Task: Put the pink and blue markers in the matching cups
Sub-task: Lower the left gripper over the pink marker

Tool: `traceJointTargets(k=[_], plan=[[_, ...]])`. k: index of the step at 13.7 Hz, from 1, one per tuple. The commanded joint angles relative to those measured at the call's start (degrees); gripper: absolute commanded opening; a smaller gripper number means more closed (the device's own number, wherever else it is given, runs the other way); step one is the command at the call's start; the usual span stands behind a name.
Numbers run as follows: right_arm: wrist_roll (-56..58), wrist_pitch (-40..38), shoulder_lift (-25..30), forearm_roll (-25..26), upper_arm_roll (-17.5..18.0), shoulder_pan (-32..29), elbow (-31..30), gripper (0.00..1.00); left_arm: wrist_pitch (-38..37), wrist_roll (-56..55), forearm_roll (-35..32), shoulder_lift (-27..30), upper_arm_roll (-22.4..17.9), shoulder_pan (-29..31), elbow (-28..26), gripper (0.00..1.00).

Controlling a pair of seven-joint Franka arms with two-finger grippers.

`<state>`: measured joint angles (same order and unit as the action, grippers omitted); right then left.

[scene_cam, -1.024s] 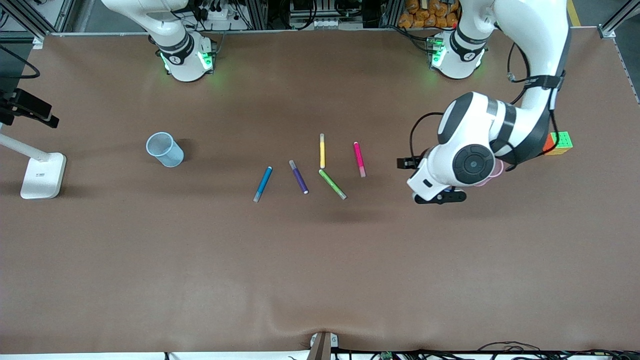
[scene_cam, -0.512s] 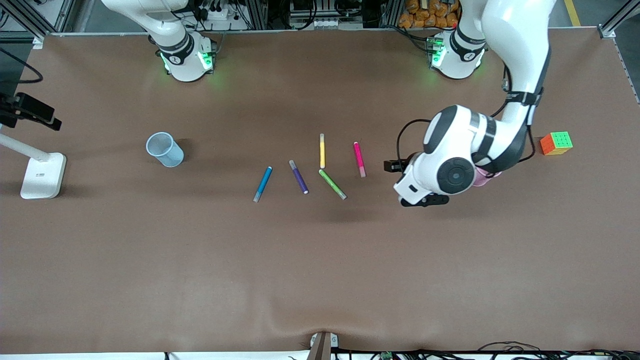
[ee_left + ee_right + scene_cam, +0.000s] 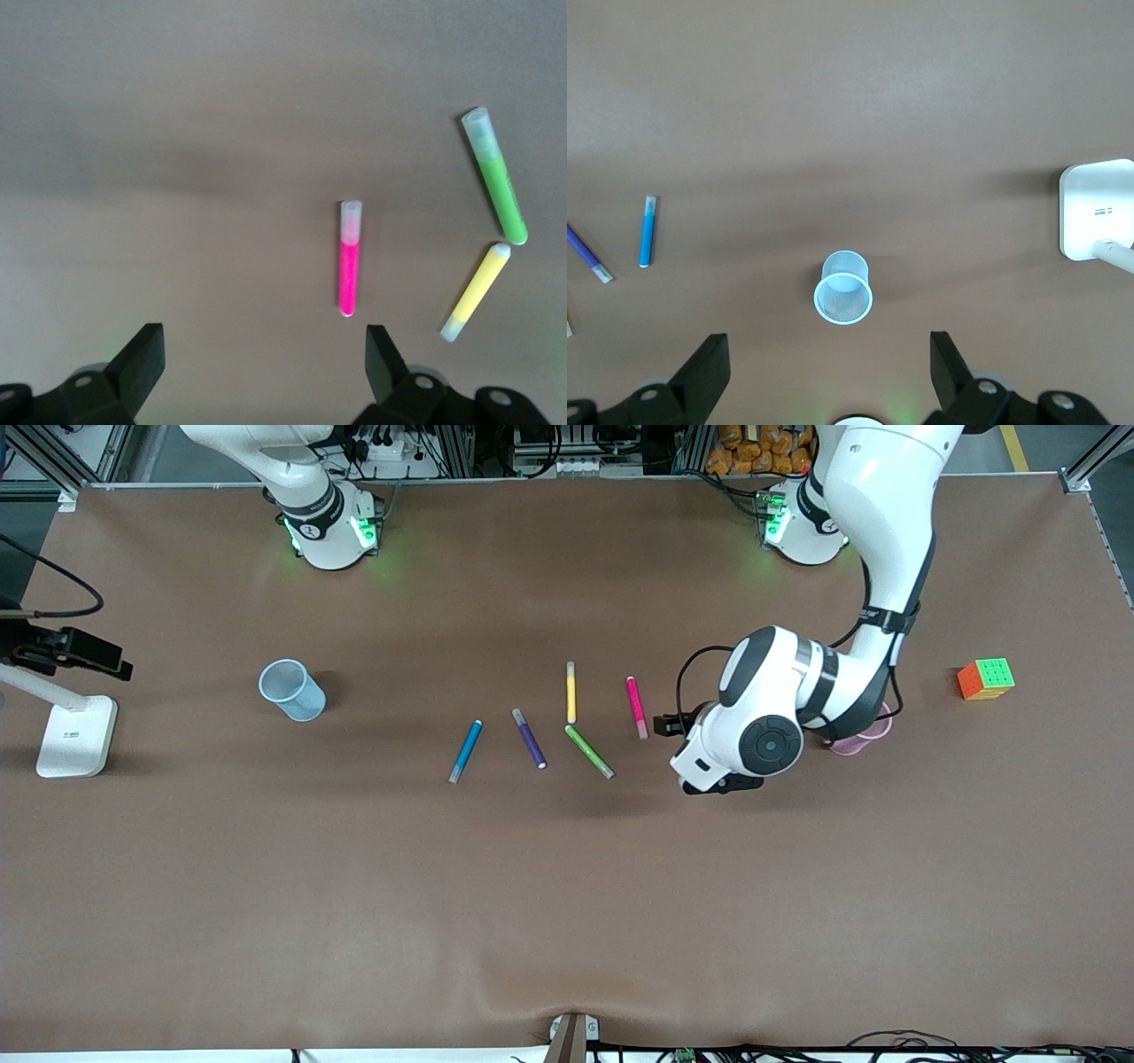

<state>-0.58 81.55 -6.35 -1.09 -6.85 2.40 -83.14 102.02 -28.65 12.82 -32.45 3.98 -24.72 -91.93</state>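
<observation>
My left gripper picks up the pink marker by its bright body (image 3: 348, 274) next. That leaves the pink marker's pale cap (image 3: 351, 221) free to enter the pink cup.
The pink marker (image 3: 636, 707) and the blue marker (image 3: 466, 751) lie flat on the brown table among other pens. The pale blue cup (image 3: 292, 689) stands toward the right arm's end. The pale pink cup (image 3: 861, 737) stands toward the left arm's end, partly hidden by the left arm. My left gripper (image 3: 719, 784) hangs open and empty over bare table between the pink marker and the pink cup. In the left wrist view the gripper (image 3: 264, 354) is beside the pink marker (image 3: 348, 266). My right gripper (image 3: 829, 359) is open and empty, high over the blue cup (image 3: 844, 288), with the blue marker (image 3: 648, 232) off to one side; it is starting to move.
A purple pen (image 3: 530, 738), a yellow pen (image 3: 571, 692) and a green pen (image 3: 589, 751) lie between the two markers. A colour cube (image 3: 985, 678) sits near the left arm's end. A white lamp base (image 3: 76, 735) stands at the right arm's end.
My left arm has swung toward the pink marker, its gripper now closer to the pens. More of the pink cup shows from under it. The right arm has moved down a little.
</observation>
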Motion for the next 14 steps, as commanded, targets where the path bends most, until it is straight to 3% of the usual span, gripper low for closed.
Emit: traceJointTargets(k=[1, 7, 13, 14], plan=[[-0.04, -0.68, -4.26, 0.91, 0.53, -0.29, 0.96, 1.0, 2.12, -3.41, 1.85, -1.82, -0.38, -1.73, 0.34, 1.0], [-0.56, -1.04, -5.25, 0.92, 0.53, -0.03, 1.05, 1.0, 5.46, -10.1, 4.58, -5.43, -0.29, -3.66, 0.26, 0.98], [-0.92, -1.92, -5.86, -0.14, 0.79, 0.59, 0.7, 1.0, 9.25, -10.19, 6.77, -7.72, -0.29, -4.72, -0.01, 0.73], [-0.92, -1.48, -6.82, -0.23, 0.79, 1.02, 0.61, 1.0, 9.25, -9.85, 7.57, -7.81, -0.2, -4.72, -0.36, 0.72]])
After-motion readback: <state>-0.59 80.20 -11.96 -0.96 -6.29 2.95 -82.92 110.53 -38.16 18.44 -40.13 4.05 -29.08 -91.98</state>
